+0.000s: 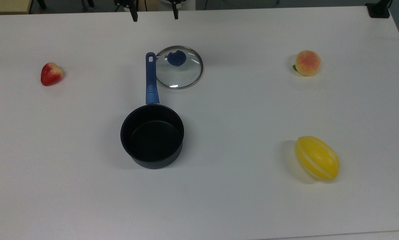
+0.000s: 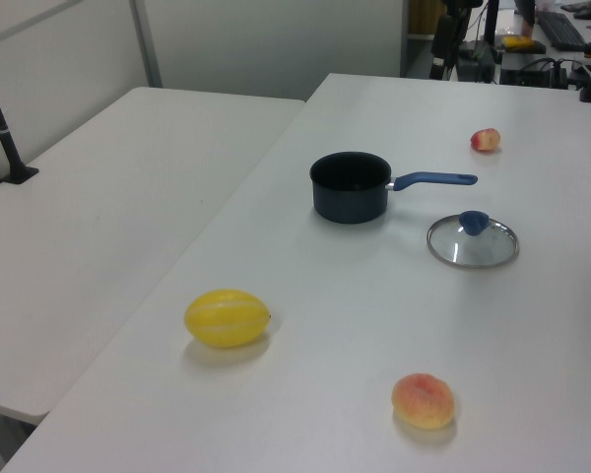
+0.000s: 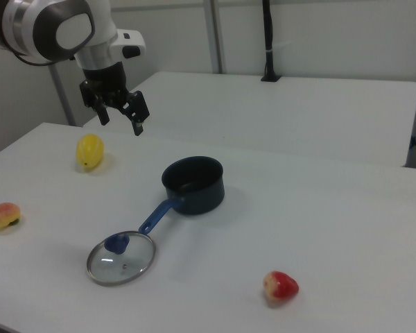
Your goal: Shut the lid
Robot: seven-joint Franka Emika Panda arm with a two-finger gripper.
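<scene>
My gripper should next grab the blue knob (image 2: 474, 223) that stands up at the center of the glass lid (image 2: 473, 243), because the lid lies flat and wide on the tabletop.
The round glass lid (image 1: 181, 74) with its blue knob lies flat on the white table, just to the top view's right of the saucepan's blue handle (image 1: 151, 79). It also appears as the lid (image 2: 473, 243) and the lid (image 3: 121, 259). The black saucepan (image 1: 152, 136) stands uncovered and empty, also seen as the saucepan (image 2: 351, 185) and the saucepan (image 3: 193, 184). My gripper (image 3: 121, 123) hangs open in the air, well above the table and apart from the lid, holding nothing. In the top view the gripper (image 1: 154, 16) shows at the top edge, beyond the lid.
A red strawberry (image 1: 51, 73) lies at the top view's left. A peach (image 1: 307, 62) and a yellow melon (image 1: 317, 158) sit at the top view's right. A second white table (image 2: 128, 177) adjoins this one.
</scene>
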